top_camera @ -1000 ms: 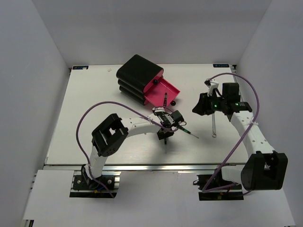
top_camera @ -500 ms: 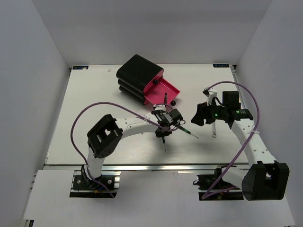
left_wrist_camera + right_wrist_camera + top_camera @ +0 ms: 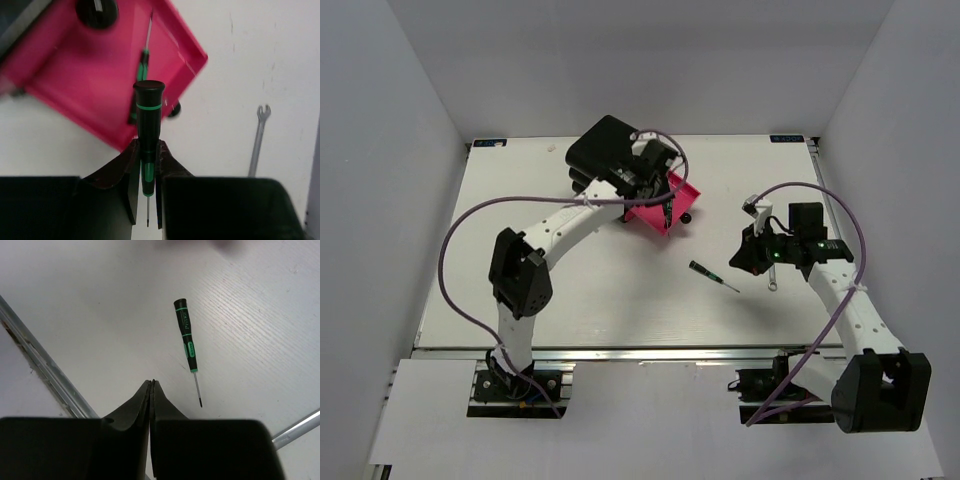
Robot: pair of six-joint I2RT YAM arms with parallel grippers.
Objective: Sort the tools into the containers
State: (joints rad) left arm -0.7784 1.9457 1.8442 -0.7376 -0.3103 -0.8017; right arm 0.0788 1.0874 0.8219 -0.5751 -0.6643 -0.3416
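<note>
The screwdriver would fall short if the left gripper opened now, because the screwdriver's tip hangs outside the pink drawer's near edge. The left gripper needs to move the screwdriver farther in.
My left gripper (image 3: 148,150) is shut on a thin black precision screwdriver (image 3: 148,117) with green bands. It holds the tool above the near edge of the pulled-out pink drawer (image 3: 70,90). Another such screwdriver (image 3: 143,62) lies inside that drawer. From above, the left gripper (image 3: 663,195) hangs over the drawer (image 3: 682,188), which juts from the black casing (image 3: 608,148). A third precision screwdriver (image 3: 713,276) lies on the table. My right gripper (image 3: 151,384) is shut and empty a short way from that screwdriver (image 3: 188,337). The silver wrench (image 3: 258,135) lies beside it.
The drawers' black round knobs (image 3: 96,7) stick out at the fronts. The right arm (image 3: 840,285) stretches along the right side, its purple cable looping above it. A metal rail (image 3: 45,365) runs along the near table edge.
The left arm has swung from the table's middle up to the open drawer, carrying the screwdriver. The right gripper has gone from open to shut and shifted slightly toward the near edge.
</note>
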